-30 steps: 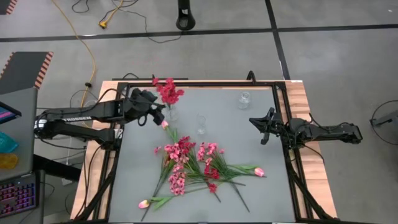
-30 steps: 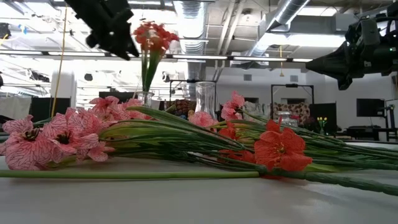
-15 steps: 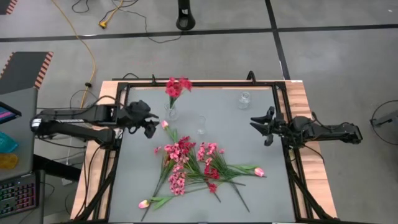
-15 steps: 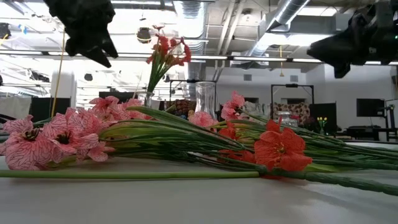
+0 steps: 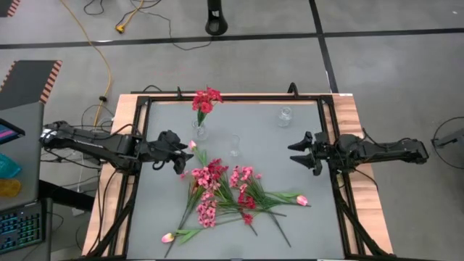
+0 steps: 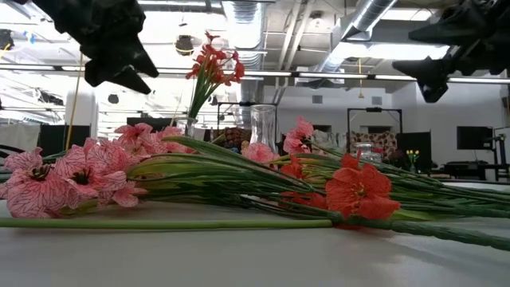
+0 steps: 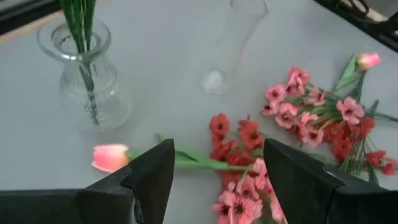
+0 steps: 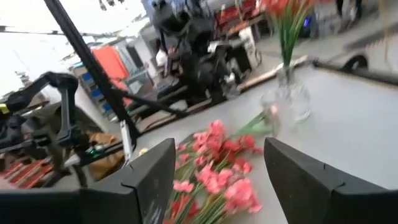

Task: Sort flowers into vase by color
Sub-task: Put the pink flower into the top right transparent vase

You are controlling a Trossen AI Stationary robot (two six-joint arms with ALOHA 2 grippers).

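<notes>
The robot's right gripper has to take hold of the pink spray by its green stems next, so that it can sort the spray into the small vase [image 5: 285, 117].
A deep red sprig [image 5: 206, 99] stands with its stems in a round glass vase [image 5: 199, 131] at the far left. A tall clear vase [image 5: 234, 144] and a small vase [image 5: 285, 116] hold nothing. The other flowers [image 5: 225, 192] lie heaped mid-table. One pale pink bud [image 7: 111, 155] lies beside the round vase [image 7: 84, 74]. My left gripper [image 5: 181, 156] hovers open just near of that vase, over the bud's stem. My right gripper [image 5: 301, 152] hangs open at the table's right side, pointing at the heap.
A black frame [image 5: 330, 145] and wooden strips edge the grey table. Two more pale buds lie at the heap's right [image 5: 301, 200] and near-left [image 5: 167, 237]. Bare grey surface lies at the far right and along the near edge.
My left gripper, open throughout, has drawn back from the round vase toward the near edge and dropped lower. The red sprig has swung from standing up to leaning right in the vase. My right gripper has opened and stayed at the right side.
</notes>
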